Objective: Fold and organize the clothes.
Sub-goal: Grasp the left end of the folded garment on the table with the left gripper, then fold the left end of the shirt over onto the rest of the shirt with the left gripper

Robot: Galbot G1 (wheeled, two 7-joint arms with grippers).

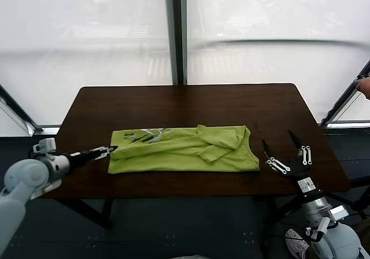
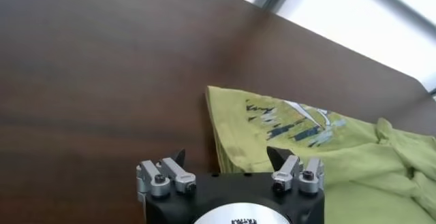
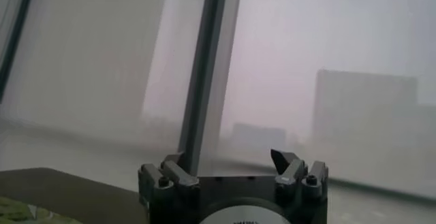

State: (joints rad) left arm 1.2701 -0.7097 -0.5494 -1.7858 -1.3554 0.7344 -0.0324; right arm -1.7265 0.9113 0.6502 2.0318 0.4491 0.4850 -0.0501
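I should next grip the T-shirt with my left gripper by the edge of its printed end (image 1: 112, 143). Then I can fold the T-shirt in half over its plain end (image 1: 245, 155).
The clothes are one lime-green T-shirt (image 1: 185, 150), folded into a long band across the middle of the dark wooden table (image 1: 191, 100), with its white graphic (image 1: 147, 135) facing up near its left end. My left gripper (image 1: 106, 151) is low over the table at the shirt's left edge, open and holding nothing. In the left wrist view that gripper (image 2: 227, 156) points at the shirt (image 2: 320, 157), whose edge lies between the fingertips. My right gripper (image 1: 283, 147) is open and tilted upward, just right of the shirt. The right wrist view shows this gripper (image 3: 226, 156) facing the window.
Bare table lies behind the shirt and to both sides. The front edge (image 1: 196, 193) is close to the shirt's hem. A dark window post (image 1: 177, 33) rises behind the table, and slanted frame bars (image 1: 341, 106) flank it.
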